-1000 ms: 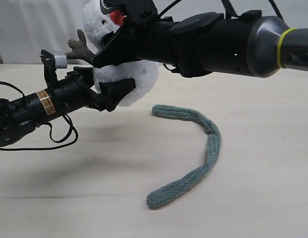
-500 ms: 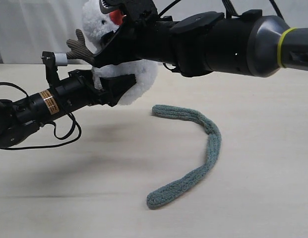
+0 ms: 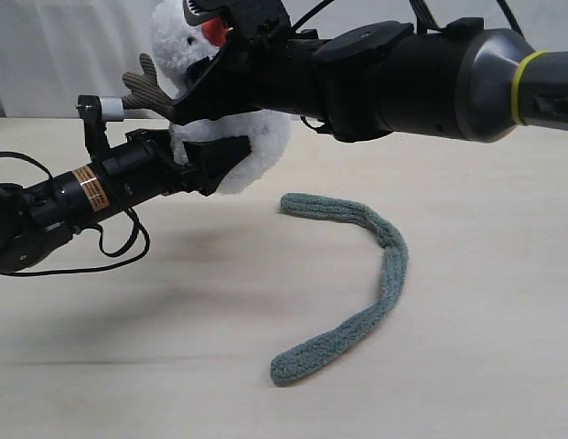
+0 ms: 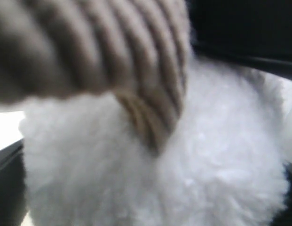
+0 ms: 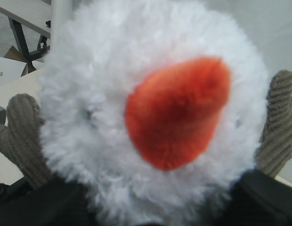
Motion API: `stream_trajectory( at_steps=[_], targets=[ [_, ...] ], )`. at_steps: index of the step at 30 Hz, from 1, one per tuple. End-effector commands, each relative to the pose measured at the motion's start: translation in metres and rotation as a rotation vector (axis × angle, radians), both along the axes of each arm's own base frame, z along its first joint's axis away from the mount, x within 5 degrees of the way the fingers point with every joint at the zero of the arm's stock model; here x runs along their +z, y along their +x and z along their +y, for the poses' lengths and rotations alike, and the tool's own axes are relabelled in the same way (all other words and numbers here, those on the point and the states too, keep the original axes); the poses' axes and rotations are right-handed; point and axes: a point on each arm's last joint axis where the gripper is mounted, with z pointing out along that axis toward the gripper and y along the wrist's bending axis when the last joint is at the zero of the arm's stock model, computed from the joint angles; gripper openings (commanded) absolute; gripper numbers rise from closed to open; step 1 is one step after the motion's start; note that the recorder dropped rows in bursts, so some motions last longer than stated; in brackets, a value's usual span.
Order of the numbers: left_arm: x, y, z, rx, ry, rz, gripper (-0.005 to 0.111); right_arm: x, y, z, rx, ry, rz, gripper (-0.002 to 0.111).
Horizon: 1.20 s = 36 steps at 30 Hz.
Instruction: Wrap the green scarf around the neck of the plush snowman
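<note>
My left gripper grabs the plush snowman by its white body next, since this leaves the snowman's neck free for the green scarf [image 3: 386, 265].
The plush snowman [image 3: 258, 144] hangs in the air at the upper left, its orange nose [image 5: 178, 113] facing the right wrist camera. My right gripper [image 3: 187, 62] is shut on it around the neck, which the black fingers hide. My left gripper [image 3: 236, 152] stands open with the snowman's white body [image 4: 207, 179] between its fingers; a brown twig arm [image 4: 136, 70] lies close to its camera. The green scarf [image 3: 386, 265] lies loose on the table in a long curve, below and right of both grippers, and nothing touches it.
The pale wooden table [image 3: 503, 366] spreads under everything. A black cable [image 3: 114, 251] loops from the left arm low over the table at the left. A white curtain hangs behind.
My left gripper has moved up and a little right, closer around the snowman's body, and has stayed there for the last half second. The right arm, snowman and scarf have not moved.
</note>
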Motion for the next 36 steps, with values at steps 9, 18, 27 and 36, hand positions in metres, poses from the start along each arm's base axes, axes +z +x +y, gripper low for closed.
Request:
stream_trajectory(
  at_steps=[9,18,27,36],
  targets=[
    [0.015,0.005,0.004,0.07,0.013,-0.103,0.105,-0.002,-0.004,0.003,0.041,0.013,0.027,0.004],
    [0.015,0.001,-0.005,0.026,0.016,-0.1,0.077,-0.002,-0.004,0.003,0.037,0.027,0.037,0.004],
    [0.005,0.001,-0.005,0.03,0.106,-0.047,0.0,-0.002,-0.004,0.003,0.028,0.033,0.041,0.004],
    [0.002,0.002,-0.004,0.041,0.134,-0.028,0.0,-0.001,-0.002,0.0,-0.051,0.124,0.097,0.099]
  ],
)
